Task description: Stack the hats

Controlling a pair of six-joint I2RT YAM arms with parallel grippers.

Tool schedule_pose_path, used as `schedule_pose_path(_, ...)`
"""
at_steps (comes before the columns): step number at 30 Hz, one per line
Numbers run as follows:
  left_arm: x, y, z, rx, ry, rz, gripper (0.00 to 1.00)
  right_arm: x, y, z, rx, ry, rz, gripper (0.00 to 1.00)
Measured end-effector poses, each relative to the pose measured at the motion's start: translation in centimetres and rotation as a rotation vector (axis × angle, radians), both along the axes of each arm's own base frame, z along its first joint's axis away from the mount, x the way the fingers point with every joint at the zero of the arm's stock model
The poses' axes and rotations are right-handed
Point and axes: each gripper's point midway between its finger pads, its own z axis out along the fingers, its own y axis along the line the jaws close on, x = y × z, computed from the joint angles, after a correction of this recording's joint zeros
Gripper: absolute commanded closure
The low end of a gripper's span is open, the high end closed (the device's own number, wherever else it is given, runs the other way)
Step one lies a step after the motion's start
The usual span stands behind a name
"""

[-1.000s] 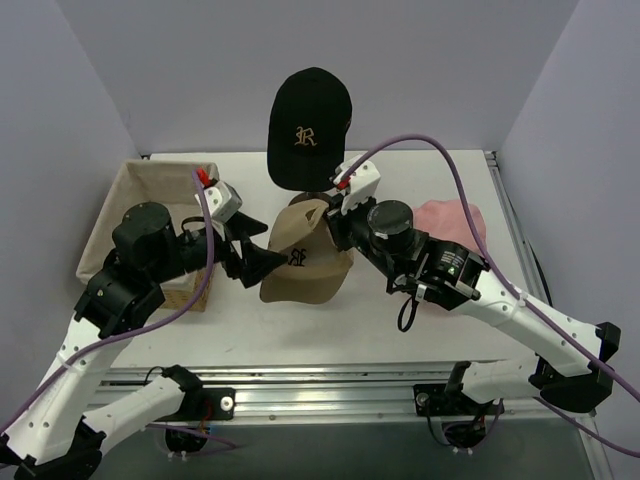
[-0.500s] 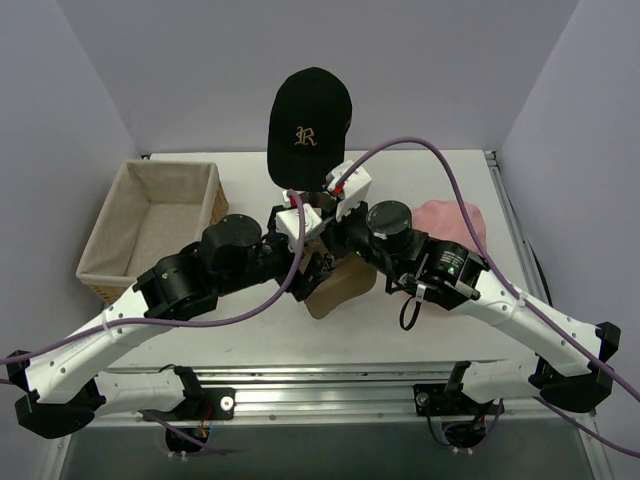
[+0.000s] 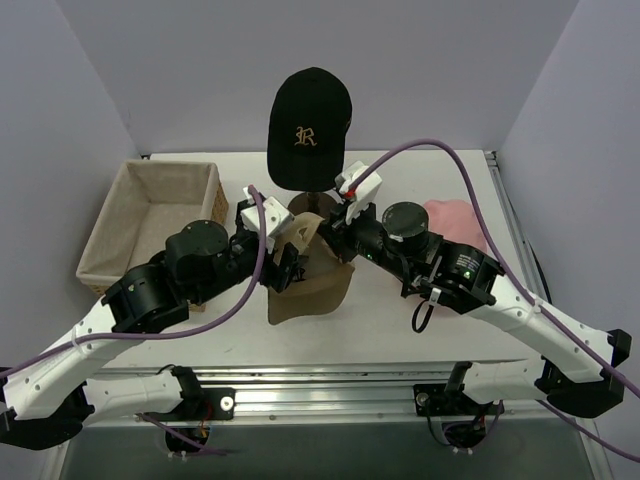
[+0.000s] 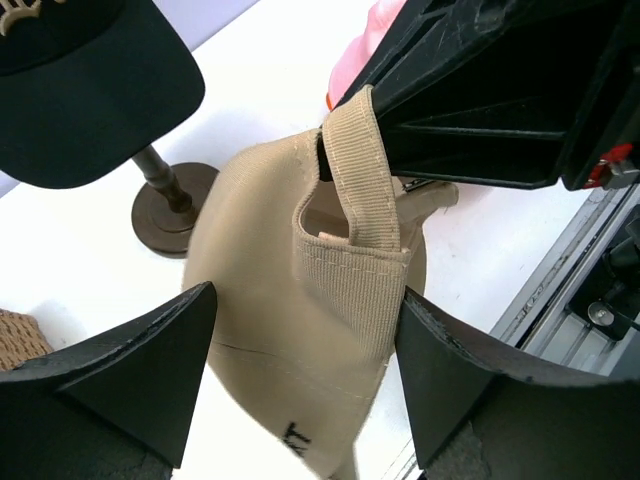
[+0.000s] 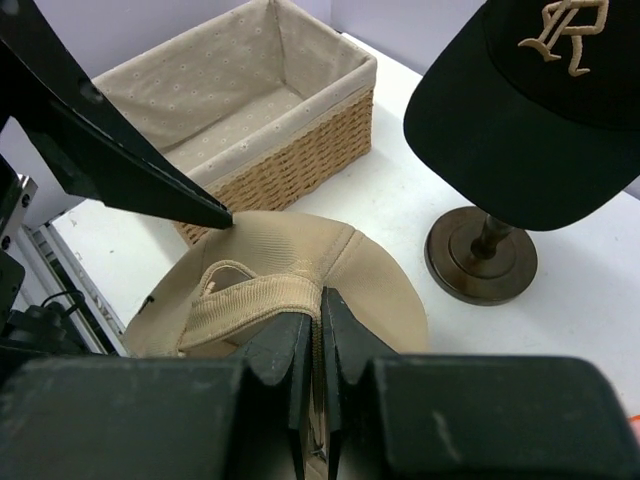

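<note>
Next, my left gripper grabs the tan cap by its rear panel [image 3: 297, 239] [image 4: 335, 287] beside the back strap, to leave the cap's brim free for stacking.
A tan cap [image 3: 308, 280] hangs above the table by its back strap, and my right gripper [image 5: 320, 300] is shut on that strap. My left gripper [image 4: 305, 300] is open, with one finger on each side of the tan cap's [image 4: 290, 300] rear panel. A gap shows beside the left finger [image 4: 150, 370]. The black cap with a gold "R" [image 3: 310, 120] sits on the head form on its dark stand [image 5: 480, 262], just behind the grippers. A pale pink hat [image 3: 458, 214] lies on the table at the right, partly hidden by my right arm.
A wicker basket with a cloth lining [image 3: 150, 215] stands at the back left, and its near corner [image 5: 300, 150] is close to the hanging cap. Grey walls close in the table on three sides. The metal rail runs along the near edge [image 3: 330, 375].
My left arm has swung in from beside the basket and its open fingers now stand either side of the tan cap. The cap now hangs more upright. The right gripper has kept its hold.
</note>
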Motion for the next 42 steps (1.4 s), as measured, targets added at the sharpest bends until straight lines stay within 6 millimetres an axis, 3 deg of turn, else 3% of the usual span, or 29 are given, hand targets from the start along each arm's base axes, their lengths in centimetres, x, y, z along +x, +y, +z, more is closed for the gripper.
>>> schedule_pose_path(7, -0.3, 0.1, 0.5, 0.005, -0.026, -0.029, 0.16, -0.6, 0.3, 0.2, 0.008, 0.004, 0.04, 1.0)
schedule_pose_path(10, -0.3, -0.5, 0.1, 0.02, -0.024, -0.049, 0.26, -0.8, 0.5, 0.1, 0.009, 0.006, 0.054, 1.0)
schedule_pose_path(13, -0.2, -1.1, -0.4, 0.034, -0.019, -0.065, 0.45, -1.0, 0.7, 0.1, 0.01, 0.008, 0.067, 1.0)
schedule_pose_path(14, -0.2, -1.3, -0.5, 0.038, -0.015, -0.069, 0.57, -1.0, 0.7, 0.1, 0.01, 0.009, 0.071, 1.0)
schedule_pose_path(16, -0.1, -1.7, -0.8, 0.041, -0.009, -0.075, 0.72, -1.1, 0.8, 0.1, 0.009, 0.01, 0.077, 1.0)
schedule_pose_path(18, 0.0, -2.0, -1.0, 0.042, -0.001, -0.079, 0.97, -1.1, 0.8, 0.0, 0.009, 0.011, 0.078, 1.0)
schedule_pose_path(20, 0.0, -2.3, -0.9, 0.024, 0.009, -0.073, 0.98, -1.0, 0.8, 0.0, 0.008, 0.011, 0.076, 0.98)
schedule_pose_path(21, 0.0, -2.4, -0.7, 0.008, 0.014, -0.07, 0.98, -0.9, 0.8, 0.0, 0.008, 0.011, 0.07, 0.84)
schedule_pose_path(23, 0.1, -2.6, -0.3, -0.029, 0.03, -0.058, 0.98, -0.7, 0.6, 0.1, 0.012, 0.008, 0.053, 0.75)
schedule_pose_path(24, 0.1, -2.7, -0.1, -0.048, 0.042, -0.046, 0.98, -0.5, 0.5, 0.2, 0.014, 0.006, 0.039, 0.64)
schedule_pose_path(27, 0.6, -2.7, 0.9, -0.101, 0.086, 0.014, 0.98, 0.2, -0.3, 0.6, 0.027, 0.002, -0.022, 0.47)
schedule_pose_path(30, 1.6, -2.5, 2.8, -0.158, 0.118, 0.101, 0.98, 0.7, -2.0, 1.6, 0.06, -0.009, -0.101, 0.39)
schedule_pose_path(35, 3.4, -1.8, 6.9, -0.274, 0.119, 0.246, 0.98, 0.0, -4.9, 2.8, 0.106, -0.02, -0.196, 0.34)
schedule_pose_path(38, 3.9, -0.7, 7.3, -0.309, 0.132, 0.322, 0.98, -1.2, -5.1, 2.5, 0.108, -0.018, -0.221, 0.34)
schedule_pose_path(42, 4.6, 0.6, 6.7, -0.315, 0.156, 0.411, 0.98, -4.1, -3.6, 1.4, 0.086, -0.003, -0.18, 0.34)
